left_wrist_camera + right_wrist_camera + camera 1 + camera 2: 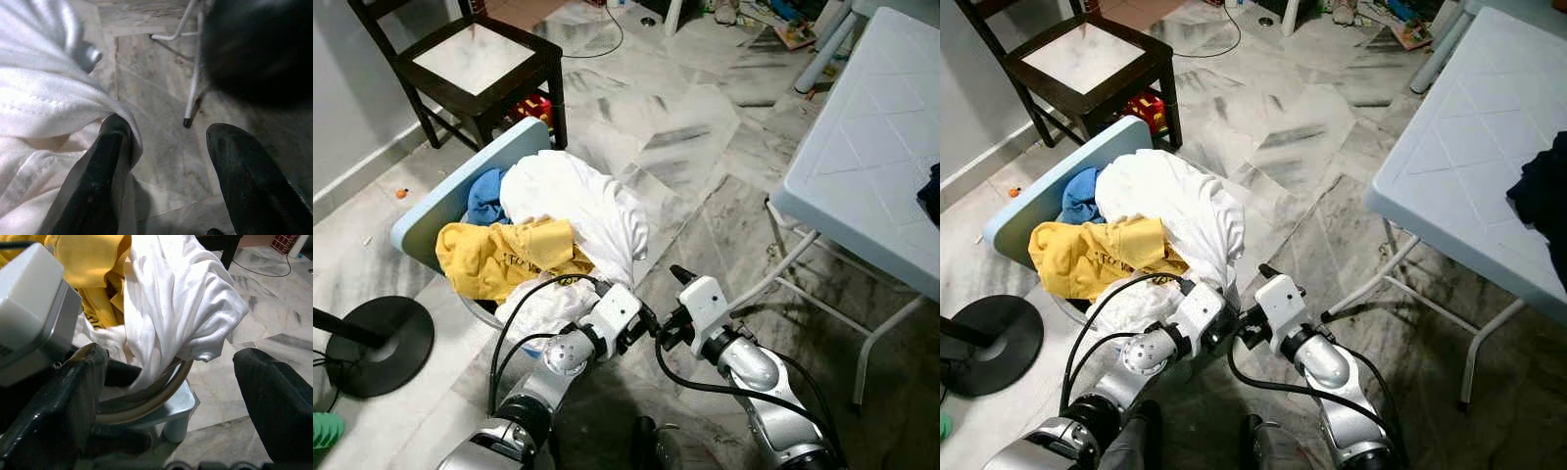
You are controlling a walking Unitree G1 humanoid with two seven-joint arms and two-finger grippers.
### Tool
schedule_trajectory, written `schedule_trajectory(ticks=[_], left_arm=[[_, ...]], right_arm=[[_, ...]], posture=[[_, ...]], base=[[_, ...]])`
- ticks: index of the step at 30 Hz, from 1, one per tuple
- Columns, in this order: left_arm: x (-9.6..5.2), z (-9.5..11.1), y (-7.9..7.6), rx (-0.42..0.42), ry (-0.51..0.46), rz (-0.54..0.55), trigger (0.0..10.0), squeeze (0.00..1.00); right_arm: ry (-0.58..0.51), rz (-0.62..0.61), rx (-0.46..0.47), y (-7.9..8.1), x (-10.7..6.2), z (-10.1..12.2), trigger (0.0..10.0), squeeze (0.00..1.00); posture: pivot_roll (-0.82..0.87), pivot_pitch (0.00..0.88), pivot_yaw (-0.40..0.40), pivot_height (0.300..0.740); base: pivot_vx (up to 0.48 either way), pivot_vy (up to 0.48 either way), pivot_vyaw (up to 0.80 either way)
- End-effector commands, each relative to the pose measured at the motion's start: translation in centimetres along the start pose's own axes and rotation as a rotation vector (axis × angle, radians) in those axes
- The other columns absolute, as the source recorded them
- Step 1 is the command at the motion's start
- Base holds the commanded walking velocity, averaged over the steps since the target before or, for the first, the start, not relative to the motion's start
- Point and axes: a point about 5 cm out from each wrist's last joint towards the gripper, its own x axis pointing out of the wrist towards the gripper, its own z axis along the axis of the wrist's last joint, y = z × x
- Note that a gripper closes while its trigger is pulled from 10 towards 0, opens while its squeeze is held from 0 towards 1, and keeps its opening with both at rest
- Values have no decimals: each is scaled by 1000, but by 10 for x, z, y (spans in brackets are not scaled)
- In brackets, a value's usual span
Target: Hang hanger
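Observation:
The left gripper should next grab the white garment by its bunched fold hanging past the basket's rim (624, 278) (123, 120), because the rest of the garment lies slack over the heap.
A laundry basket, its curved rim (161, 394) showing, stands on a light blue plastic chair in front of me, heaped with a white shirt (578, 211), a yellow garment (499, 255) and a blue cloth (487, 196). My left gripper (644, 328) is at the basket's near right corner, open, with one finger (105, 171) against the hanging white fabric and nothing between the fingers. My right gripper (672, 308) is right beside it, facing the basket, open and holding nothing. In the right wrist view the white shirt (181, 308) drapes over the rim between its spread fingers.
The light blue chair's back is at the basket's far left side. A dark wooden chair (480, 59) stands behind it. A white folding table (881, 147) with a dark garment (1542, 196) on it is to the right, one leg (783, 269) near my right arm. A black round stand base (377, 343) is at left.

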Motion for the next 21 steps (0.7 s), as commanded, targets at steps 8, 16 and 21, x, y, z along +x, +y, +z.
schedule_trajectory(ticks=[8,16,21], left_arm=[[-15,-20,12,-29,55,90,0,0],[-31,-6,52,34,-62,353,0,0],[-49,4,72,82,-149,487,0,0]], right_arm=[[21,7,3,2,-5,-7,10000,0],[22,9,-3,2,-4,-7,10000,0],[26,11,-3,2,-5,-8,10000,0]], posture=[[12,265,-95,740],[14,265,-95,740],[24,266,-98,740]], base=[[0,0,0],[0,0,0],[0,0,0]])
